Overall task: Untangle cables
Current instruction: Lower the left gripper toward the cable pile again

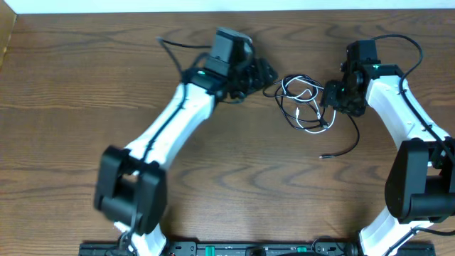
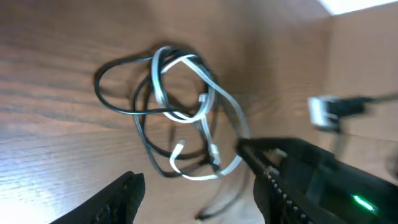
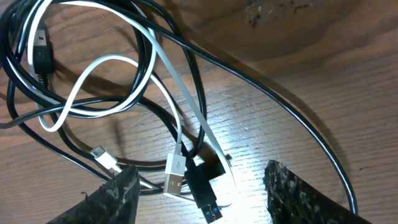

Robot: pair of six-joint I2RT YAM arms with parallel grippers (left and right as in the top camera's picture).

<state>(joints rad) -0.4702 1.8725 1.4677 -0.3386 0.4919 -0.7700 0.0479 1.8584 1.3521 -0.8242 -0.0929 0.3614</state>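
Note:
My left gripper picks up the black cable by its loop (image 1: 264, 92) jutting beyond the white cable (image 1: 306, 92) next, so the tangle stays open to untangle.
The cables lie tangled on the wooden table between my two grippers. The white cable (image 1: 306, 92) loops through the black cable (image 1: 348, 146), whose tail trails toward the front. My left gripper (image 1: 266, 72) hovers just left of the tangle, open; in its wrist view the white cable (image 2: 217, 93) and black cable (image 2: 97, 89) lie ahead of the left gripper (image 2: 199, 205). My right gripper (image 1: 327, 99) is open at the tangle's right edge. In the right wrist view the white USB plug (image 3: 175, 177) and black USB plug (image 3: 204, 194) lie unclamped between the right gripper's (image 3: 208, 199) fingers.
A thicker black arm cable (image 1: 178, 50) curls behind the left arm. The table's back edge (image 1: 227, 8) runs close behind both grippers. A small white plug (image 3: 104, 158) lies on the wood next to the right gripper's left finger.

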